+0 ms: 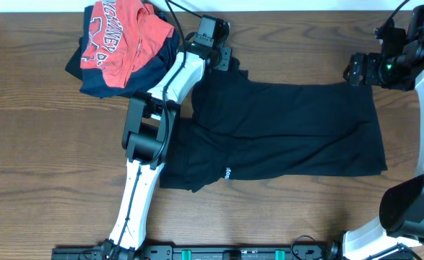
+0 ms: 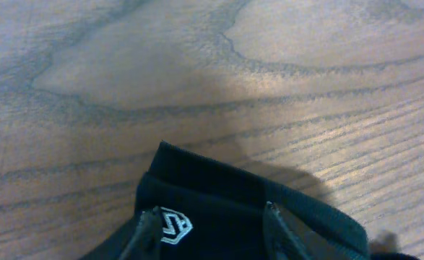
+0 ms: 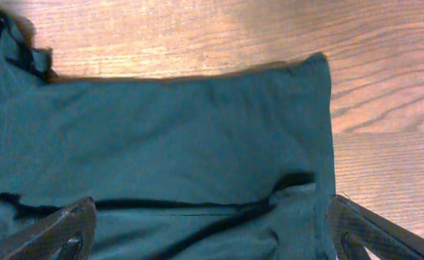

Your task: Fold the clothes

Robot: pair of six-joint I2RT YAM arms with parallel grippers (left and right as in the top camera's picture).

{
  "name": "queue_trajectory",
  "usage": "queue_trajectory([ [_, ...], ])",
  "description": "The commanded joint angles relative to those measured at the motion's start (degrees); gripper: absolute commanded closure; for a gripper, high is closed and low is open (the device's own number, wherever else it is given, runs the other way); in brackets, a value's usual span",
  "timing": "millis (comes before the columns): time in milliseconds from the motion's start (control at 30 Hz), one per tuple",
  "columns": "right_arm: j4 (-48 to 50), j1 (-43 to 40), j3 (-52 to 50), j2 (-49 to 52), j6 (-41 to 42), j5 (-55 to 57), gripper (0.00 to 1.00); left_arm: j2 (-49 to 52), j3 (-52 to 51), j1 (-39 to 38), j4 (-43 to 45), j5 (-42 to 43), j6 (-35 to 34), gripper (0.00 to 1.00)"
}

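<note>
I will next pinch the black T-shirt's flat edge at its far corner with my left gripper, to fold the T-shirt's far side toward its near edge.
The black T-shirt (image 1: 284, 130) lies spread across the middle of the table, partly folded, with a small white emblem (image 1: 227, 173) near its front edge. My left gripper (image 1: 225, 61) is at the shirt's far left corner. In the left wrist view its fingers (image 2: 212, 224) stand partly apart over a flat edge of the black cloth (image 2: 219, 195), beside another white emblem (image 2: 175, 225). My right gripper (image 1: 356, 70) hovers open off the shirt's far right corner. Its wide-spread fingers (image 3: 212, 224) frame the cloth (image 3: 168, 130) without touching it.
A red shirt with white lettering (image 1: 121, 36) lies on a dark navy garment (image 1: 103, 83) at the back left, close to the left arm (image 1: 154, 123). Bare wooden table (image 1: 38, 166) surrounds the shirt. The right arm's base (image 1: 414, 209) stands at the front edge.
</note>
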Motion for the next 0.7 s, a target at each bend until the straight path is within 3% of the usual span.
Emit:
queue_trajectory([
  [0,-0.02,0.61,0.76,-0.02,-0.81,-0.28,0.01,2.58,-0.74,0.2,0.66,-2.47,-0.13,0.47],
  [333,0.04,0.61,0.76,-0.02,-0.81,-0.28,0.01,2.73,-0.76,0.2,0.11,-5.68,1.57,0.47],
  [533,0.0,0.63,0.76,-0.02,-0.79,-0.33,0.01,2.82,-0.76,-0.48,-1.64,-5.64,1.57,0.91],
  [667,0.0,0.63,0.76,-0.02,-0.79,-2.36,0.01,2.01,-0.74,-0.94,-3.02,-5.66,1.57,0.94],
])
